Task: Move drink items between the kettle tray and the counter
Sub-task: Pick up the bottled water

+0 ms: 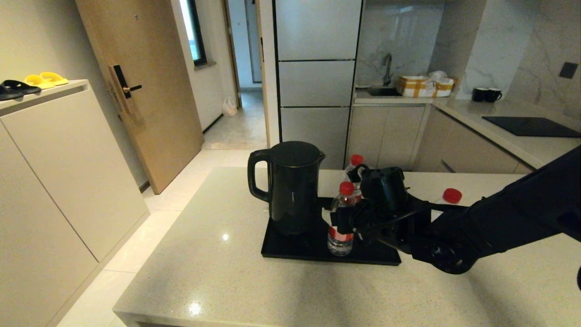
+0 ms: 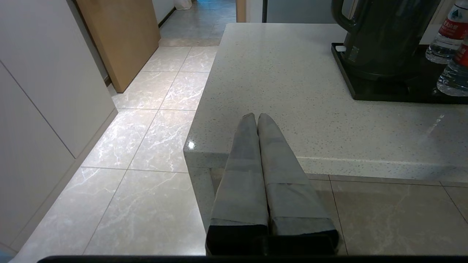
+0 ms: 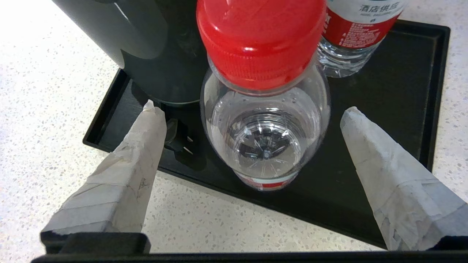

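My right gripper closes on the clear bottle body, below its red cap point(image 1: 346, 188) point(image 3: 261, 41), now, since my fingers are on either side and ready to close.
A black kettle point(image 1: 290, 190) stands on the black kettle tray point(image 1: 290, 250) in the middle of the counter point(image 1: 218, 272). One red-capped water bottle point(image 1: 340, 243) stands upright at the tray's front edge. Another bottle point(image 1: 356, 160) stands behind it. A third bottle point(image 1: 452, 195) is on the counter to the right, mostly hidden by my right arm. My right gripper point(image 3: 250, 109) is open. It straddles the front bottle point(image 3: 265, 142) from above, and both fingers are clear of it. My left gripper point(image 2: 255, 117) is shut and empty, low by the counter's near left corner.
Two black mugs point(image 1: 485, 94) and a black cooktop point(image 1: 531, 126) are on the far right worktop. Taped boxes point(image 1: 424, 86) lie beside the sink. A wooden door point(image 1: 145, 91) and a low cabinet point(image 1: 54, 159) stand to the left, across the tiled floor.
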Available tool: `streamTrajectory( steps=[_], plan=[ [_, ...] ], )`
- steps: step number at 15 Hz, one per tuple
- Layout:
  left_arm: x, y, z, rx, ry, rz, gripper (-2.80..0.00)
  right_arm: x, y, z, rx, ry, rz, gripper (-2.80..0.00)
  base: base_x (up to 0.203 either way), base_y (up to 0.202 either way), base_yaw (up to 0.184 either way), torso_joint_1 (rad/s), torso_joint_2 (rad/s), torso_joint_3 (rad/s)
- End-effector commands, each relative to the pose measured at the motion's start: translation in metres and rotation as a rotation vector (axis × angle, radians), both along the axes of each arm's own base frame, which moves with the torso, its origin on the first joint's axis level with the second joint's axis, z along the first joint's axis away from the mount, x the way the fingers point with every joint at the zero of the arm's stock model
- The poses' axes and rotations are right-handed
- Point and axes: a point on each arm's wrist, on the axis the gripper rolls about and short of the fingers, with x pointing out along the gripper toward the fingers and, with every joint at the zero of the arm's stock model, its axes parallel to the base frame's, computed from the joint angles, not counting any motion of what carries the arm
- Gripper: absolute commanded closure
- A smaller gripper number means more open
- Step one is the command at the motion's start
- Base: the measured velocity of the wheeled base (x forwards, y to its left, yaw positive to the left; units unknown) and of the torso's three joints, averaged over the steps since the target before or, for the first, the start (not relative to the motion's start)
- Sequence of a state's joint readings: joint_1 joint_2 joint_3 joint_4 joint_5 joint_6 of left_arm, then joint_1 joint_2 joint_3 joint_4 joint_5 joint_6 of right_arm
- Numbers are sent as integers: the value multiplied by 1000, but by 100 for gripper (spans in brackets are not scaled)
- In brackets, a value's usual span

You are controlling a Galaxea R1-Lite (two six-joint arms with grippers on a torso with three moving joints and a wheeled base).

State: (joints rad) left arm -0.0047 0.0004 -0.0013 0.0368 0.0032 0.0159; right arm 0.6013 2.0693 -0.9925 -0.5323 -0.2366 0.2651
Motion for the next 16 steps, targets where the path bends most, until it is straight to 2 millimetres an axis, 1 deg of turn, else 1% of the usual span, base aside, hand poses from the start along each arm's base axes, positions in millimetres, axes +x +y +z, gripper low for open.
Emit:
streamTrajectory(
  steps=[1,4,5,6,10,14,15,16],
  plan=[
    [0,0,0,1,-1,0,0,2,2,-1,2,-2,0,-280,0,0,0,0,0,0],
    [0,0,0,-1,-1,0,0,4,3,-1,5,-5,0,-280,0,0,0,0,0,0],
    [0,0,0,-1,0,0,0,5,4,-3,-1,0,-2,-280,0,0,0,0,0,0],
    [0,0,0,-1,-1,0,0,5,4,-4,-5,-5,-13,0,0,0,0,0,0,0],
    [0,0,0,0,0,0,0,4,3,-2,-2,-6,-16,0,0,0,0,0,0,0],
    [0,0,0,0,0,0,0,0,0,5,3,-14,-17,0,0,0,0,0,0,0],
    [0,0,0,1,-2,0,0,-3,-2,11,10,-21,-18,0,0,0,0,0,0,0],
    [0,0,0,0,0,0,0,-8,-5,21,21,-36,-19,0,0,0,0,0,0,0]
  ],
)
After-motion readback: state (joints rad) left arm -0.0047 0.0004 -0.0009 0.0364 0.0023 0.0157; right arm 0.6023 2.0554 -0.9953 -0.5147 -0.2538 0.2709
